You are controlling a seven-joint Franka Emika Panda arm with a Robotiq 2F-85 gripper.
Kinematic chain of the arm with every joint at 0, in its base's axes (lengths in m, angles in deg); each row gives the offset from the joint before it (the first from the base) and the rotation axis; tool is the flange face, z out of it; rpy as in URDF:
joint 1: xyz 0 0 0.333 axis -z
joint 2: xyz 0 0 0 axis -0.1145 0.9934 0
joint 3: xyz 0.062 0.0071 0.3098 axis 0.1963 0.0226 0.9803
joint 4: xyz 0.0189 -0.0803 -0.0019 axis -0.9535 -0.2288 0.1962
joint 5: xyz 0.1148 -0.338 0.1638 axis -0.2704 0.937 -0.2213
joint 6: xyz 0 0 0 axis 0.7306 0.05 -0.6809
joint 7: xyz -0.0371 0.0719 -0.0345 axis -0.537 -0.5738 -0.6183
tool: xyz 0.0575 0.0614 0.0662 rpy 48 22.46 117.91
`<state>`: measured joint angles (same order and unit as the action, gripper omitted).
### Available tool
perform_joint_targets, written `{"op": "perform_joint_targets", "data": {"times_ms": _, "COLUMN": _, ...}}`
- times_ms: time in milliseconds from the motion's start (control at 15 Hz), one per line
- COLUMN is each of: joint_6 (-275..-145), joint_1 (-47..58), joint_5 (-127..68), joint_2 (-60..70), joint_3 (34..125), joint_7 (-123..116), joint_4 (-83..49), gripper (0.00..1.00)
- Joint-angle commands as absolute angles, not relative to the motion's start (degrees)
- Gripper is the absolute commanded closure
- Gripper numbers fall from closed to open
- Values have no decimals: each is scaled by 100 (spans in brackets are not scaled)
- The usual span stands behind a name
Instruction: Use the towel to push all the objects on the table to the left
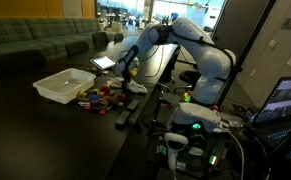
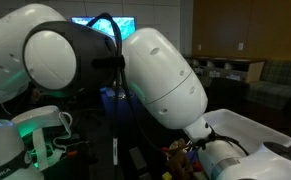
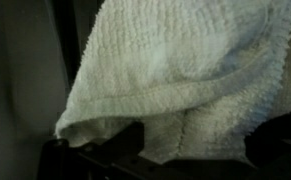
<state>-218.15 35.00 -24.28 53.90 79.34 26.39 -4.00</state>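
Observation:
I need to grab the bunched towel by its lower edge next, so the rest of the cloth stays free to push the objects along the table.
The wrist view is filled by the off-white towel, bunched on the dark table. My gripper is down over it. Its two dark fingers stand wide apart at either side of the cloth, open, with the towel's lower edge between them. In an exterior view the gripper hangs just above the white towel on the black table. The objects, small red, orange and green toys, lie clustered just beside the towel. The arm hides most of them in an exterior view.
A white rectangular bin stands beside the toys, and it also shows behind the arm. A tablet lies behind it. Black brackets and electronics crowd the table edge by the robot base. Sofas line the back.

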Motion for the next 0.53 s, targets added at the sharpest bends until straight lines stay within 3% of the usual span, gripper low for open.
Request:
{"op": "perform_joint_targets", "data": {"times_ms": 0, "joint_6": -21012, "joint_1": 3652, "joint_5": -2629, "joint_2": 5955, "joint_3": 8086, "joint_7": 3096, "joint_4": 664, "gripper": 33}}
{"op": "perform_joint_targets", "data": {"times_ms": 467, "joint_6": -20399, "joint_1": 3738, "joint_5": -2652, "joint_2": 5530, "joint_3": 7993, "joint_7": 3490, "joint_4": 587, "gripper": 81}}
